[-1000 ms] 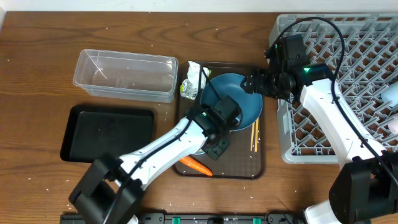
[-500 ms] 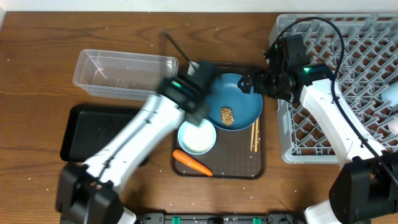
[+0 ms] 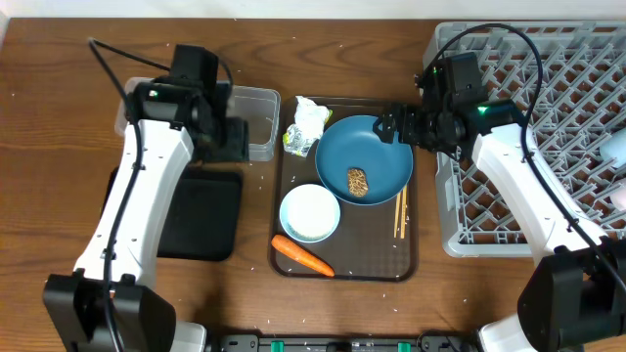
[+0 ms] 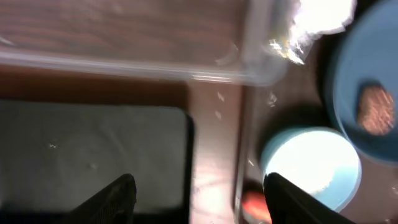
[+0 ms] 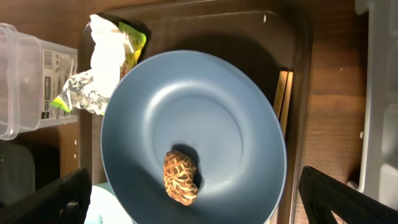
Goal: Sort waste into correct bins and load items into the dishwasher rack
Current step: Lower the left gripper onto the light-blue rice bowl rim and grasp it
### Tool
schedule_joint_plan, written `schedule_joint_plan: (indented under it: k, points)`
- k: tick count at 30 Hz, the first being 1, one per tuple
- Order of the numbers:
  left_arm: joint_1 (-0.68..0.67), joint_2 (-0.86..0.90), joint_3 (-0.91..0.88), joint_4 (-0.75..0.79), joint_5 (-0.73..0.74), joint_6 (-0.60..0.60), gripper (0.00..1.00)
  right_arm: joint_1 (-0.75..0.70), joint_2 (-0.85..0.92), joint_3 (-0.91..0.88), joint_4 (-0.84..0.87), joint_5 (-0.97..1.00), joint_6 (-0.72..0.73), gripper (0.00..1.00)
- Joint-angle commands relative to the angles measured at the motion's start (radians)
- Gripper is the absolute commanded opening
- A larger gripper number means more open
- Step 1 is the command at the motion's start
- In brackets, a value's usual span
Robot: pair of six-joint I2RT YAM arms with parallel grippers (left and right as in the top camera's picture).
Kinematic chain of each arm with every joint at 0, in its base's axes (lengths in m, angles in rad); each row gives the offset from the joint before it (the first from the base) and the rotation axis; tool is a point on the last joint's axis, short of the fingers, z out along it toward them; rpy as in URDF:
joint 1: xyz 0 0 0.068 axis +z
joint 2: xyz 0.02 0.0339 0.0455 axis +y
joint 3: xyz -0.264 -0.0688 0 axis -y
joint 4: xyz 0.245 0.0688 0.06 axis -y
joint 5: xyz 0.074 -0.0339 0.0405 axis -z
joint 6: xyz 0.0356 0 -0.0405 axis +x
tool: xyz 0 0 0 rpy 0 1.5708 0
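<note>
The white bowl's opening has to stay clear to tip waste into the black tray (image 3: pixel 201 215), so the left gripper needs to grab the bowl next by its rim facing the chopsticks.
The dark-blue plate (image 3: pixel 377 156) with the brown food lump (image 3: pixel 358 182) lies on the brown serving tray (image 3: pixel 406 262). The white bowl (image 3: pixel 310 213), orange carrot (image 3: pixel 303 258), chopsticks (image 3: pixel 399 213) and crumpled wrapper (image 3: pixel 306 127) are on that tray too. My right gripper (image 3: pixel 390 127) is open and empty above the plate's far right rim. Its wrist view shows the lump (image 5: pixel 180 177) between the open fingers (image 5: pixel 59 199). My left gripper (image 3: pixel 233 145) is open and empty over the right end of the clear tub (image 3: pixel 166 108), beside the black tray (image 3: pixel 201 215).
The grey rack (image 3: pixel 548 137) fills the right side, and a pale cup (image 3: pixel 614 149) shows at its right edge. The left wrist view shows the black tray (image 4: pixel 93 149), the tub's edge (image 4: pixel 186 68), the bowl (image 4: pixel 311 165) and a bit of carrot (image 4: pixel 256 205).
My left arm has swung up and left from over the bowl to the clear tub, uncovering the bowl, lump and carrot. The right arm has not moved.
</note>
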Motion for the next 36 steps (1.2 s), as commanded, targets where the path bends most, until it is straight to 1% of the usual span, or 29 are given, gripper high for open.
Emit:
schedule_joint_plan:
  k: [1,8,11,14,17,23,27,31,34,36]
  points:
    - [-0.092,-0.014,-0.026,-0.022,0.08,0.051,0.67,0.006,0.0,0.001,0.003,-0.008,-0.004,0.99]
    - [-0.32,-0.012,-0.168,0.044,0.077,0.066,0.67,0.006,0.0,0.001,0.004,-0.008,-0.005,0.99]
    - [-0.388,-0.011,-0.177,0.046,0.077,0.066,0.67,0.006,0.0,0.001,0.004,-0.008,0.002,0.99]
    - [-0.441,-0.011,-0.177,0.099,0.078,0.066,0.67,0.007,0.0,0.001,0.012,-0.008,0.007,0.99]
    - [-0.478,-0.011,-0.177,0.151,0.081,0.066,0.67,0.013,0.0,0.001,0.012,-0.011,0.049,0.99]
    - [-0.552,0.02,-0.179,0.19,0.081,0.065,0.67,0.036,0.0,0.001,0.011,-0.01,0.051,0.99]
    - [-0.607,0.096,-0.187,0.207,0.081,0.043,0.67,0.045,0.0,0.001,0.011,-0.008,0.051,0.99]
    - [-0.609,0.191,-0.187,0.251,0.077,0.036,0.65,0.053,0.0,0.001,-0.001,-0.023,0.051,0.99]
    - [-0.596,0.253,-0.187,0.31,0.077,-0.055,0.64,0.053,0.0,0.001,-0.007,-0.023,0.051,0.99]
    - [-0.591,0.28,-0.187,0.313,0.077,-0.109,0.6,0.053,0.0,0.001,-0.012,-0.023,0.051,0.99]
